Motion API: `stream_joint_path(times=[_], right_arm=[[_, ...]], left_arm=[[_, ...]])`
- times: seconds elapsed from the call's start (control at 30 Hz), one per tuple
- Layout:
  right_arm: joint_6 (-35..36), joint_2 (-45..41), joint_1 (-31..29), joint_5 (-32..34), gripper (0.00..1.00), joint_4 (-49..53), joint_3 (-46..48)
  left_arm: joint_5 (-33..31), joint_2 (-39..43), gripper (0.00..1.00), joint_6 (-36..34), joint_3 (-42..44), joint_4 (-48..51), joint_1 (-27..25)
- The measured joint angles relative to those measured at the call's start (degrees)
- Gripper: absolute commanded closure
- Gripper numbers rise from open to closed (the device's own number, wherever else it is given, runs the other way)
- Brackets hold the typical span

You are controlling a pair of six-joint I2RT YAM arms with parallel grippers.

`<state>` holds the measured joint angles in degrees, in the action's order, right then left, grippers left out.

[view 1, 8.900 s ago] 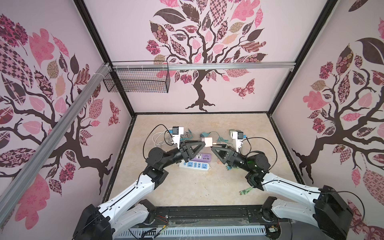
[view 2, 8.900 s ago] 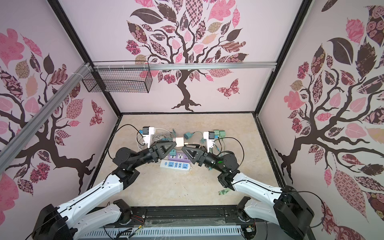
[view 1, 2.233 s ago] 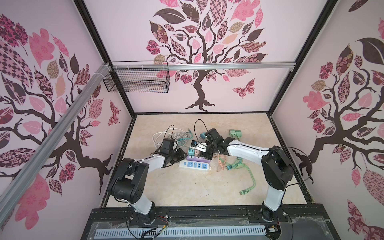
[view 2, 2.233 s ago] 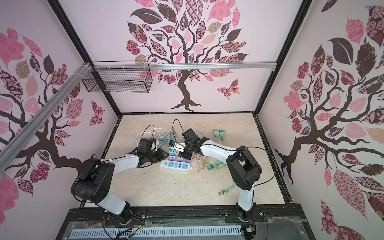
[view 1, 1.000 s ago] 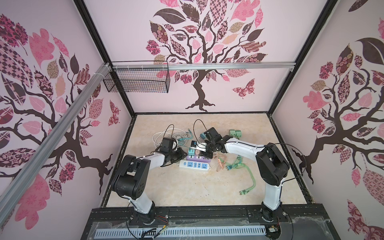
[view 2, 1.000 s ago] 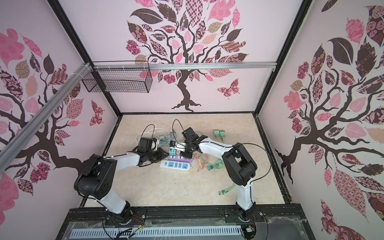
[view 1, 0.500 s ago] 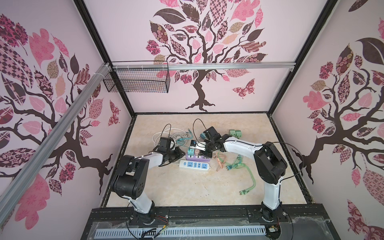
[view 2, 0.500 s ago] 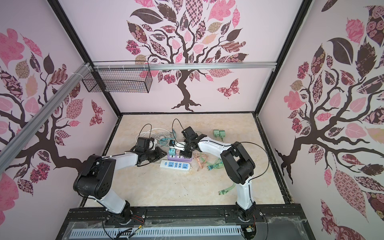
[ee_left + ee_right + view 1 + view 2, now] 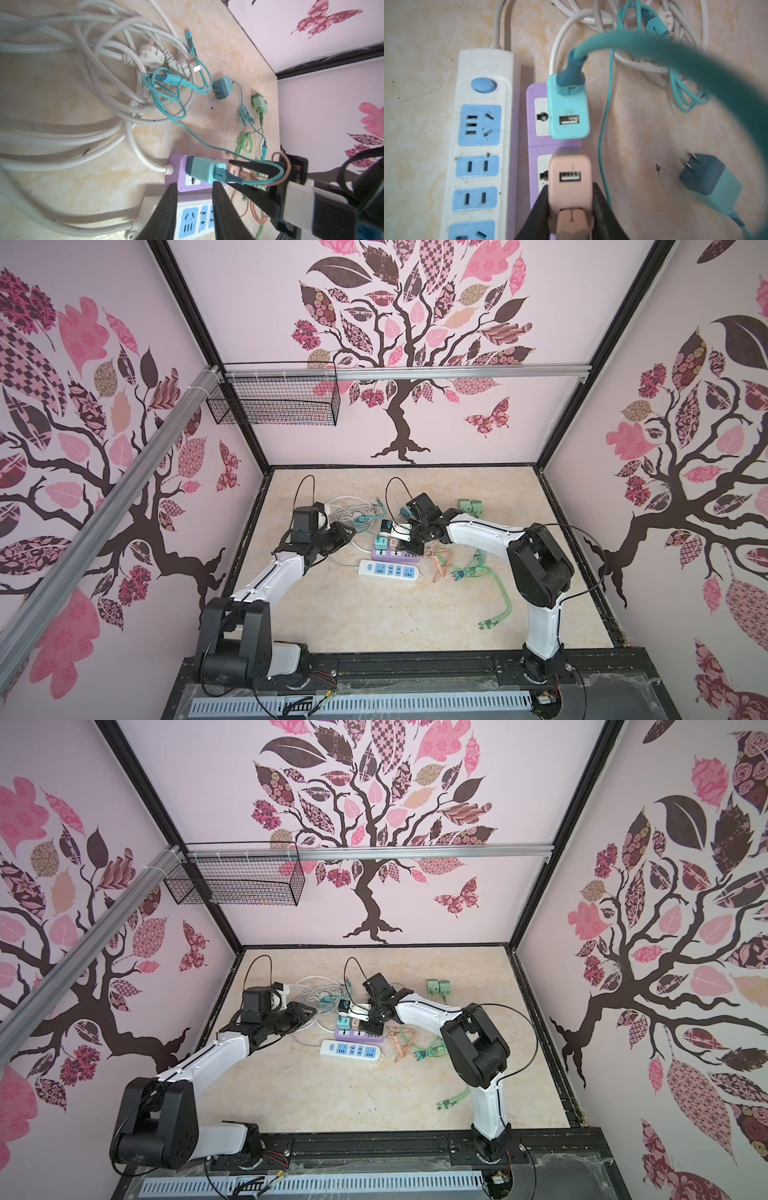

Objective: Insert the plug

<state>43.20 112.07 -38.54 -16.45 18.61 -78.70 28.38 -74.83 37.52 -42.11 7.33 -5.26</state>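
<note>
The pink plug (image 9: 570,191) sits in the purple power strip, level with the teal plug, and would stay seated if I opened now. It is time for my right gripper to open.
A pink plug (image 9: 570,178) stands on the purple power strip (image 9: 535,91), and my right gripper (image 9: 570,193) is shut on its sides. Beside it on the same strip sits a teal plug (image 9: 569,112) with its teal cable. In the left wrist view my left gripper (image 9: 194,187) is open with nothing between its fingers, close to the teal plug (image 9: 204,170) and apart from it. In both top views the left gripper (image 9: 347,536) (image 9: 305,1013) and right gripper (image 9: 413,549) (image 9: 370,1029) face each other over the purple strip (image 9: 409,558).
A white power strip (image 9: 481,133) (image 9: 388,570) lies alongside the purple one. A coil of white cable (image 9: 345,510) lies behind. A loose dark teal charger (image 9: 710,182), green chargers (image 9: 471,506) and green and orange cables (image 9: 469,570) lie to the right.
My left gripper's jaws have parted a little. The right gripper has closed on the pink plug and has hardly moved, and the left gripper has drawn back to the left.
</note>
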Motion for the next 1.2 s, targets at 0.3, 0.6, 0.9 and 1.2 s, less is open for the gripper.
stream_joint_path(times=[0.3, 0.6, 0.9, 1.2], right_arm=[[-1.6, 0.0, 0.0, 0.3, 0.66, -0.3, 0.0], [-4.2, 0.0, 0.0, 2.4, 0.54, 0.5, 0.2], [-5.8, -1.7, 0.0, 3.1, 0.45, 0.8, 2.7], [-6.6, -7.1, 0.0, 1.7, 0.40, 3.6, 4.6]], left_arm=[[-1.2, 9.7, 0.53, -1.4, 0.2, 8.4, 2.7], [-1.3, 13.3, 0.50, -2.6, 0.2, 13.4, 3.0], [-1.3, 14.9, 0.47, -3.2, 0.2, 14.9, 3.5], [-1.3, 16.9, 0.44, -3.2, 0.2, 15.6, 3.7]])
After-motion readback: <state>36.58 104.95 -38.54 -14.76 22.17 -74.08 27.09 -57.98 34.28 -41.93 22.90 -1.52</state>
